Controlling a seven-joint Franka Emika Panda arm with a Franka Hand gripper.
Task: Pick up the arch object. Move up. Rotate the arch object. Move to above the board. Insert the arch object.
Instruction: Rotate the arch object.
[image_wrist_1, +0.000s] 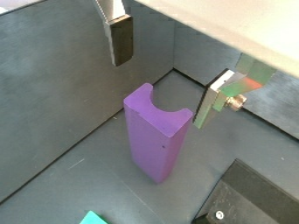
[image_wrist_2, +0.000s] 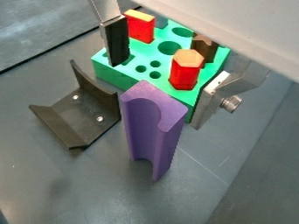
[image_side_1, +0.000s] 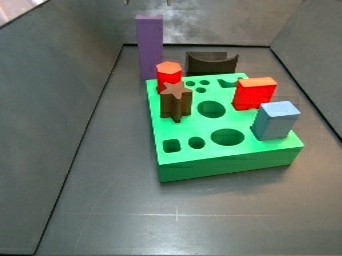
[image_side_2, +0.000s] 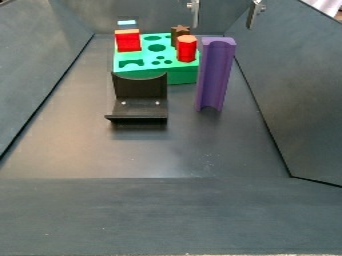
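My gripper needs to grab the arch object next by its scooped top (image_wrist_1: 156, 109), so that the arch object's foot stays free to go into the board's hole.
The arch object (image_wrist_1: 158, 133) is a tall purple block with a scooped top. It stands upright on the dark floor beside the green board (image_wrist_2: 131, 63), as both side views show (image_side_1: 150, 44) (image_side_2: 214, 72). My gripper (image_wrist_1: 167, 70) hangs open above it with one finger on each side of its top, not touching it. In a wrist view the dark pad of one finger (image_wrist_2: 114, 42) and the silver plate of the other (image_wrist_2: 211, 101) show. In a side view only the fingertips of the gripper (image_side_2: 222, 14) show, over the block.
The board (image_side_1: 214, 160) carries a red hexagon (image_side_1: 168, 72), a brown star (image_side_1: 175, 97), a red cube (image_side_1: 254, 93) and a blue block (image_side_1: 277, 118). The dark fixture (image_side_2: 138, 100) stands on the floor against the board, close to the arch. Grey walls enclose the floor.
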